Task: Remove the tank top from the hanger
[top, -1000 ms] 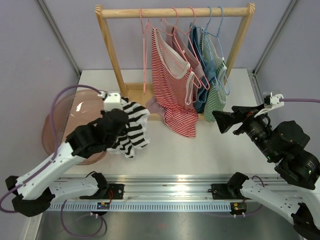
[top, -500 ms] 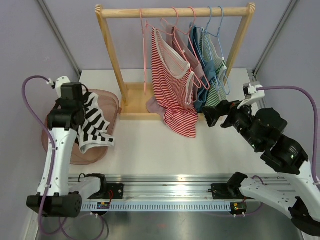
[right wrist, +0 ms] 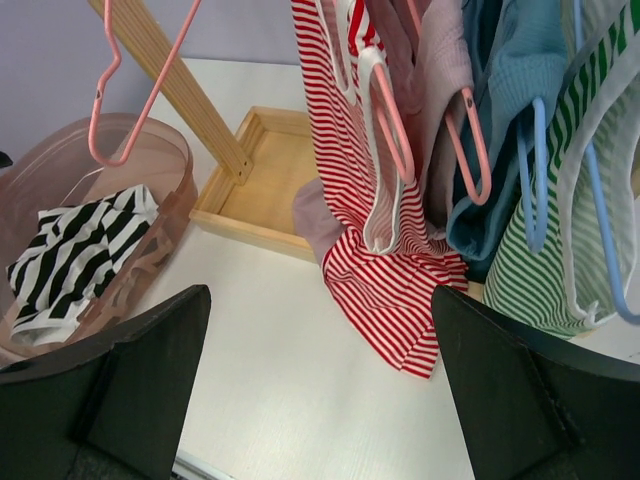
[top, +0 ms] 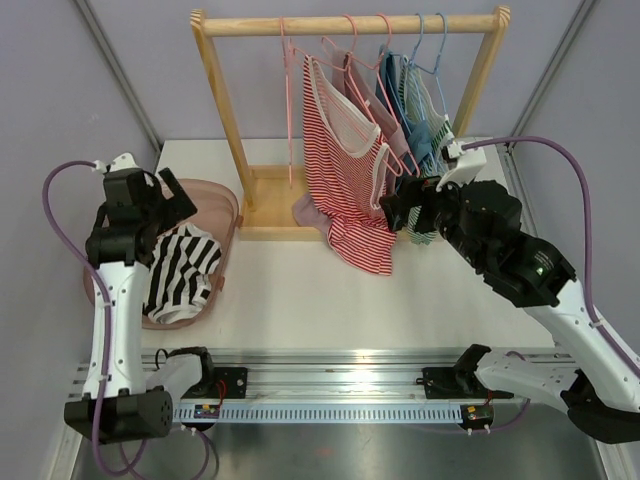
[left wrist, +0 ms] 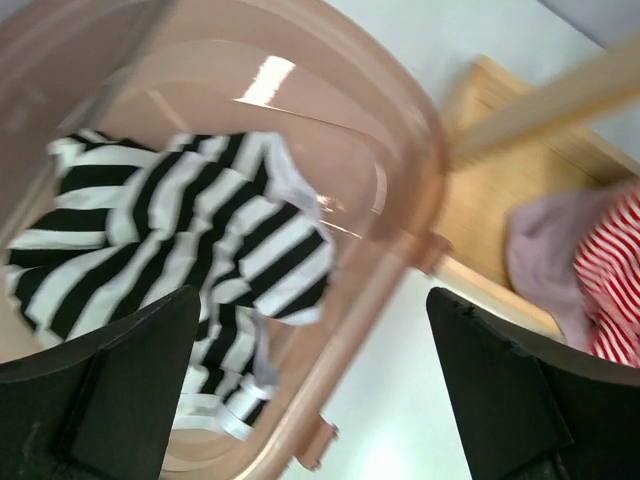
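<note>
The robot's right hand will next grab the red-striped tank top's pink hanger by its near sloping arm (top: 390,157) (right wrist: 393,122) to remove the tank top. The hanger's hook and the tank top's straps stay free that way.
A black-and-white striped tank top (top: 180,275) (left wrist: 190,230) (right wrist: 70,255) lies loose in the pink basin (top: 226,215). My left gripper (top: 172,205) (left wrist: 312,292) hangs open over the basin's rim (left wrist: 400,130), holding nothing. An empty pink hanger (top: 288,100) (right wrist: 140,110) hangs at the left of the rail. A red-striped tank top (top: 345,170) (right wrist: 350,150) hangs on a pink hanger (right wrist: 390,120). My right gripper (top: 400,212) (right wrist: 320,290) is open and empty, just right of the red top's lower edge.
The wooden rack (top: 350,24) stands at the back with its base tray (top: 270,200) (right wrist: 260,170). A mauve top (right wrist: 440,110), a blue top (right wrist: 505,150) and a green-striped top (top: 430,195) (right wrist: 560,250) hang to the right. White tabletop (right wrist: 300,380) lies below the right gripper.
My left arm swung left over the basin, opened, and the black-and-white top dropped into the basin. My right arm moved left and up toward the hanging clothes.
</note>
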Motion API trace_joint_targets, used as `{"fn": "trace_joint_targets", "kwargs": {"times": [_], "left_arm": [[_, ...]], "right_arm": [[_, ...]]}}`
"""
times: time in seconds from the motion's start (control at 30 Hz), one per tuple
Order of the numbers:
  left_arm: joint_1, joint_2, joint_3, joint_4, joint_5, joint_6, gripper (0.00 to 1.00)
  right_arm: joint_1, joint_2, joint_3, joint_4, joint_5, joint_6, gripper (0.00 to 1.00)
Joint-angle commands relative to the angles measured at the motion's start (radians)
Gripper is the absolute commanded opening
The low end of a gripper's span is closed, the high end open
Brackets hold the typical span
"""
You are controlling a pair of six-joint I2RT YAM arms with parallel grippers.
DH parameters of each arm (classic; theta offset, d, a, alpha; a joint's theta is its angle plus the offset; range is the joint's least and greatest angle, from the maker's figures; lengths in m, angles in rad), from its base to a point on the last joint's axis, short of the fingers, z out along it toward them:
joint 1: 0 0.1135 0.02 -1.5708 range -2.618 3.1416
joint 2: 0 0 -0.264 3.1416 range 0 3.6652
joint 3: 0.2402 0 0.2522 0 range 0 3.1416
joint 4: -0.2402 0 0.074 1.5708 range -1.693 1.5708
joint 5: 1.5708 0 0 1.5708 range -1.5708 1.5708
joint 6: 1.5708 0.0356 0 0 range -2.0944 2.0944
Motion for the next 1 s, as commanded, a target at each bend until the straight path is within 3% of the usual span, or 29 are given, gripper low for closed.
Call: {"fn": "trace_joint_targets", "kwargs": {"times": [0.0, 0.23, 0.53, 0.6, 0.97], "left_arm": [[-0.085, -0.096, -0.037, 0.075, 0.123, 0.022, 0.99], [-0.326, -0.225, -0.201, 0.091, 0.128, -0.006, 0.99], [-0.683, -0.214, -0.341, 0.203, 0.154, -0.001, 0.99], [-0.713, -0.208, -0.338, 0.197, 0.166, 0.007, 0.99], [-0.727, -0.246, -0.388, 0.181, 0.169, 0.043, 0.99]], "right_arm": [[0.004, 0.049, 0.104, 0.054, 0.077, -0.06, 0.99], [-0.014, 0.225, 0.337, -0.016, 0.126, -0.155, 0.98], [-0.163, 0.497, 0.657, -0.079, -0.139, -0.228, 0.72], [-0.183, 0.552, 0.719, -0.088, -0.173, -0.235, 0.63], [-0.243, 0.807, 0.966, -0.146, -0.325, -0.264, 0.56]]}}
